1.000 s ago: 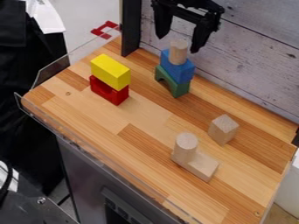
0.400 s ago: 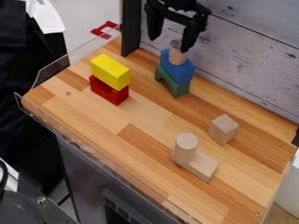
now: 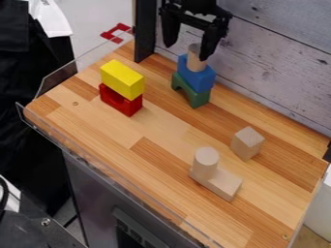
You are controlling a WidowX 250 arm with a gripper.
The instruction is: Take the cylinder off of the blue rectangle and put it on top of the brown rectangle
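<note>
My gripper should grab the light wooden cylinder next by its curved side, so that it can set the cylinder on the brown rectangle.
My gripper hangs at the top of the camera view, its two fingers spread apart. A plain wooden cylinder stands upright on the blue block, which rests on a green arch. One finger overlaps the cylinder's upper right in the view; the other is off to its upper left. Nothing is held. Toward the front right, a flat light-brown rectangular block lies on the wooden surface, with a second upright cylinder at its left end.
A yellow block sits on a red arch at the left. Another wooden block stands at the right. The wooden table has a clear rail along its front left edge, and a board wall rises behind.
The gripper has shifted left and slightly lower since the earliest frame, and a finger now overlaps the cylinder's edge in the view. The blocks have stayed put.
</note>
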